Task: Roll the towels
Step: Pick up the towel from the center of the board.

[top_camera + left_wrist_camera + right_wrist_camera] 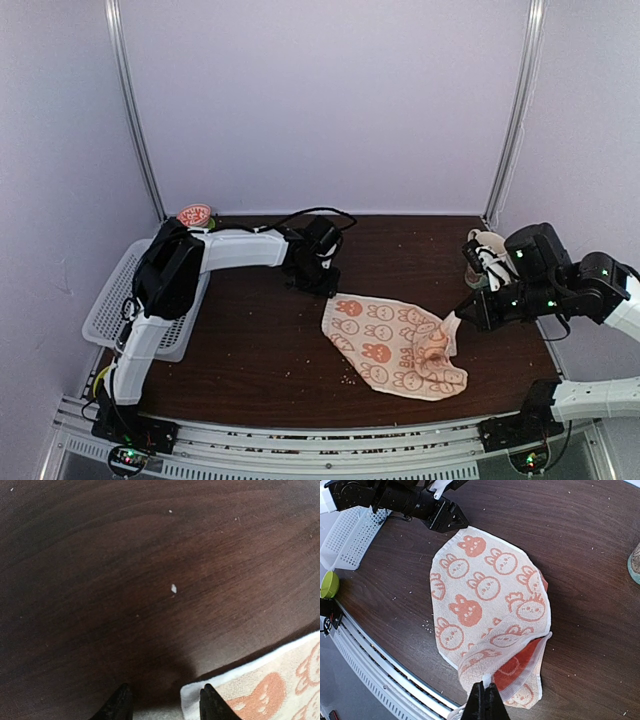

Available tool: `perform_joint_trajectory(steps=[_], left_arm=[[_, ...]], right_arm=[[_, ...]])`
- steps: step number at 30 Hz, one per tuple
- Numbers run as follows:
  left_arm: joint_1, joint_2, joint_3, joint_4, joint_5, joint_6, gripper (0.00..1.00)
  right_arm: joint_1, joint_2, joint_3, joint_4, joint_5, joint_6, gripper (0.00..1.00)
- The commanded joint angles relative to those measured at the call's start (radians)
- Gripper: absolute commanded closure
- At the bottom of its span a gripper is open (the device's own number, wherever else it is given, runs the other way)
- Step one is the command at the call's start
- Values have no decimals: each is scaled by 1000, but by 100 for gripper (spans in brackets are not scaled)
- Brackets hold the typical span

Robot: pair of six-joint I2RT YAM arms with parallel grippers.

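The left gripper grips the towel's far corner (335,297) (191,693) next, opposite my right gripper's hold, to stretch the towel flat for rolling.
A cream towel (395,345) with orange rabbit prints lies spread on the dark wooden table (250,350). My right gripper (487,689) is shut on the towel's right-hand edge (512,672). That edge is lifted and folded over, so the orange underside shows. My left gripper (165,690) is open and low over the table at the towel's far left corner (250,690). The corner lies by the right fingertip (211,700). A pale, see-through cup or jug shows behind the right arm.
A white slatted basket (115,300) sits at the table's left edge under the left arm. A small pink round thing (194,214) rests at the back left. A green round object (329,584) is by the front rail. Crumbs dot the table.
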Motion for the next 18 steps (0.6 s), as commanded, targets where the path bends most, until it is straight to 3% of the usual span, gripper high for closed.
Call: perform_joint_trajectory(steps=[1, 16, 18], left_arm=[[12, 34, 36, -27, 31, 18, 54], [-35, 27, -11, -39, 128, 30, 60], [-36, 38, -9, -49, 115, 24, 65]], right_arm=[[-5, -2, 14, 12, 12, -4, 100], [-6, 6, 33, 9, 43, -9, 100], [-6, 8, 35, 8, 42, -8, 100]])
